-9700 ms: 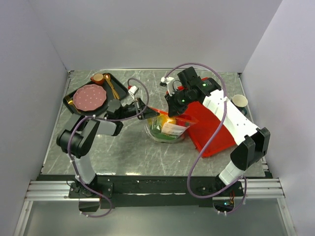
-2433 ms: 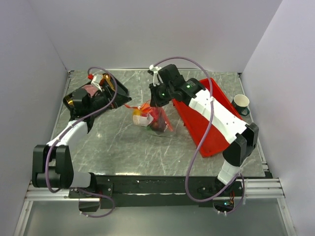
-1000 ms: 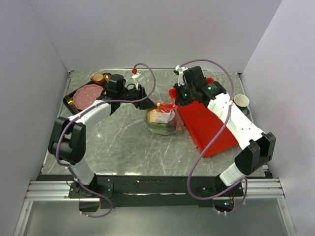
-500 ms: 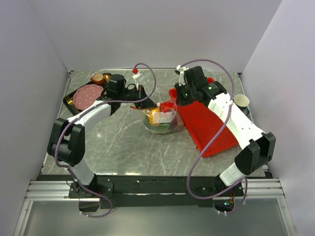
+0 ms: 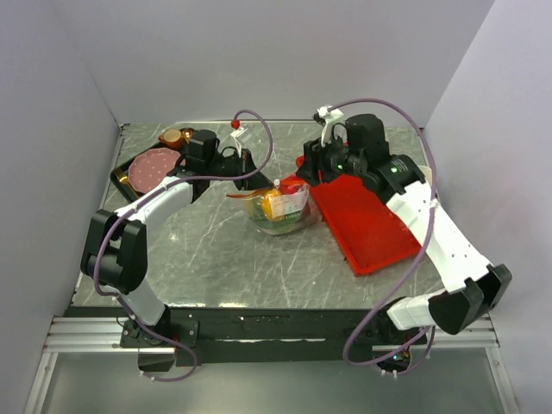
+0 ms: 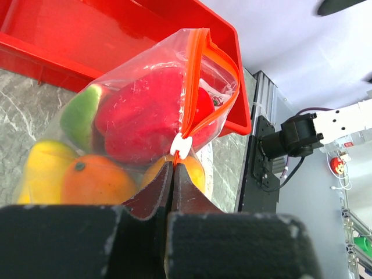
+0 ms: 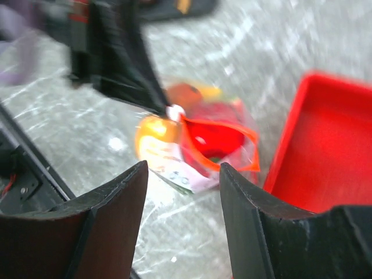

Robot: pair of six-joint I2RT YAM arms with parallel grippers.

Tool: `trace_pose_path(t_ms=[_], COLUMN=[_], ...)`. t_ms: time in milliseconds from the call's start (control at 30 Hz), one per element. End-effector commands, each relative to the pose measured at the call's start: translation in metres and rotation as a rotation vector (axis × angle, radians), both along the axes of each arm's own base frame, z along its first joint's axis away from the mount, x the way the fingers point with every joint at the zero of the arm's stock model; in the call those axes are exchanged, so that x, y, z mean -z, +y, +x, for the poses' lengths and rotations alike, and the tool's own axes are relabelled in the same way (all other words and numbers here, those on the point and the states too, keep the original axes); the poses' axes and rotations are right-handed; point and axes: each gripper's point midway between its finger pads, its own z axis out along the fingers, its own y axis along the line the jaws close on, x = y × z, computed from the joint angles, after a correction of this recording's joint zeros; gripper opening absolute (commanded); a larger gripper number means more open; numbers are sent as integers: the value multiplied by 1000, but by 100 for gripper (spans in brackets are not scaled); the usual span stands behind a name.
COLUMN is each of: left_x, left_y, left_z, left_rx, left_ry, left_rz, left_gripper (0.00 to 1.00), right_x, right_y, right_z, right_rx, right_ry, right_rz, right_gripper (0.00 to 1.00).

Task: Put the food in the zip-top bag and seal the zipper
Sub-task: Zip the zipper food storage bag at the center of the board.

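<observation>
The zipper still has to be drawn sealed. My right gripper should next grab the white slider [image 5: 277,183] [image 7: 175,112] across its sides, beside my left gripper.
The clear zip-top bag [image 5: 278,210] lies mid-table with the food inside: a red piece [image 6: 145,116], an orange [image 6: 96,180], a yellow fruit [image 6: 40,168] and something green [image 6: 78,113]. Its orange-red zipper [image 6: 195,87] gapes open above a white slider [image 6: 181,145]. My left gripper [image 6: 173,165] is shut on the zipper strip just below that slider, at the bag's left end [image 5: 256,184]. My right gripper [image 5: 310,171] hangs open to the right of the bag, holding nothing; in its own view the bag [image 7: 200,142] shows beyond the spread fingers [image 7: 116,221].
A red rectangular tray [image 5: 366,228] lies right of the bag, under the right arm. At the back left a black tray [image 5: 191,138] carries a pink plate [image 5: 153,168] and a small brown cup [image 5: 172,136]. Walls close in the table on three sides.
The right gripper has opened, let go of the bag's mouth and drawn back to the right. The left gripper has stayed shut on the zipper strip. The bag has shifted slightly left.
</observation>
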Motion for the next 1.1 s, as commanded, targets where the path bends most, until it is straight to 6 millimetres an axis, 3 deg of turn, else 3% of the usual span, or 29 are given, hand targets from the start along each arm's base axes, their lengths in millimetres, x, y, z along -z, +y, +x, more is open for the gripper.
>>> trace_pose_path(t_ms=[0,67,100,133,167,300,500,633,700,1067], left_x=[-34,-32,-32,-31,-31,-32,-35,-34,-33,-35], left_y=[0,0,0,-1,-1,-2,-4,-5,-5,-1], left_z=[-8,-10,-9,-10,-11,-12,-12,-11,-10,-9], left_rx=[48,58,61,64,72,87,108,119,118,118], left_ry=[-99,-94,-96,-92,-91,-82,-80,-76,-74,-71], left_rz=[-45,-46,-45,-43,-47,-60,-77,-79,-79,-93], left_gripper=[1,1,1,1,1,1,1,1,1,1], right_x=[1,7,23,18,31,26,44,49,51,68], right_y=[19,27,29,33,36,48,58,61,61,65], right_z=[-2,-3,2,3,6,19,29,26,25,11], right_rx=[-200,-267,-284,-314,-332,-394,-453,-485,-503,-591], right_ry=[-70,-50,-8,-16,27,8,60,71,79,154], right_rz=[-28,-42,-72,-70,-88,-86,-113,-104,-106,-94], right_gripper=[59,59,59,59,59,57,54,52,46,44])
